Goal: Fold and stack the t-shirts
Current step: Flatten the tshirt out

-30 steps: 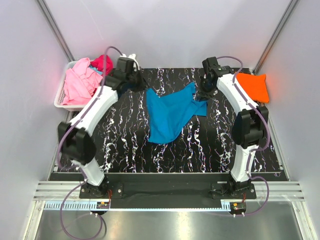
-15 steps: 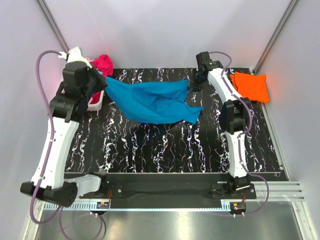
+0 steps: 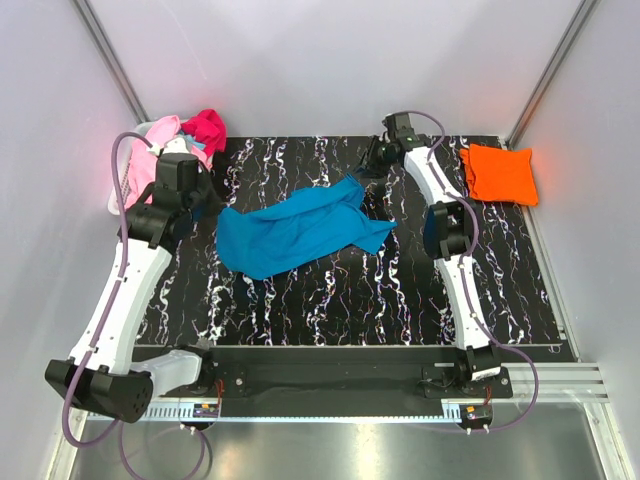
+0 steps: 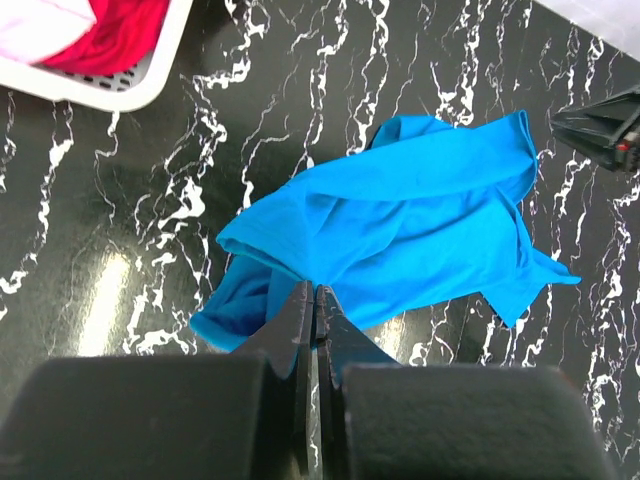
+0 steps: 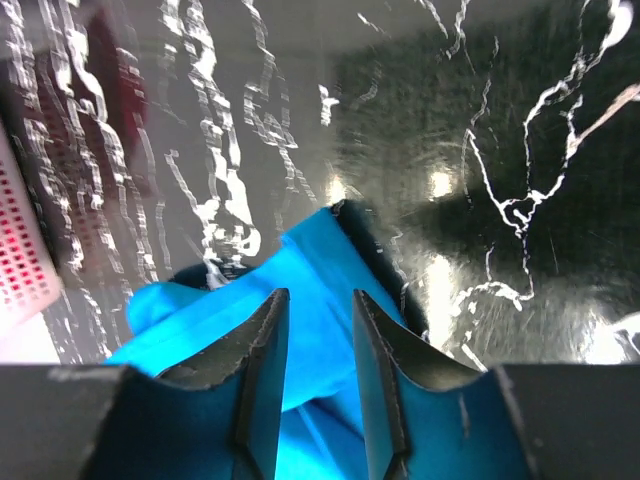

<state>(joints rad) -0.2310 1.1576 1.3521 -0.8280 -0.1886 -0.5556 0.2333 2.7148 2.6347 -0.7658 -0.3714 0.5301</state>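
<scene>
My right gripper is to stretch the t-shirt flat for folding, so next it needs to grab the turquoise-blue t-shirt (image 3: 295, 230) by its far corner, opposite the t-shirt's edge at my left gripper.
A turquoise-blue t-shirt (image 3: 295, 230) lies rumpled and spread across the middle of the black marbled table (image 3: 330, 300). My left gripper (image 3: 207, 205) is above its left edge. In the left wrist view the jaws (image 4: 314, 288) are shut, and the shirt's near edge (image 4: 400, 220) runs up into the tips. My right gripper (image 3: 372, 165) is open just above the shirt's far right corner (image 5: 330, 250), with nothing between its fingers (image 5: 315, 295). A folded orange t-shirt (image 3: 498, 173) lies at the far right. Pink (image 3: 150, 155) and magenta (image 3: 205, 128) tees lie heaped at the far left.
The white slatted basket (image 4: 130, 95) holding the pink and magenta tees stands at the table's far left corner, partly hidden by my left arm. The enclosure's grey walls close in on three sides. The right gripper's black tip shows in the left wrist view (image 4: 600, 125).
The turquoise shirt, stretched in the air between both grippers half a second ago, has come down onto the table. The right gripper has opened and let go. The left gripper has moved nearer and lower.
</scene>
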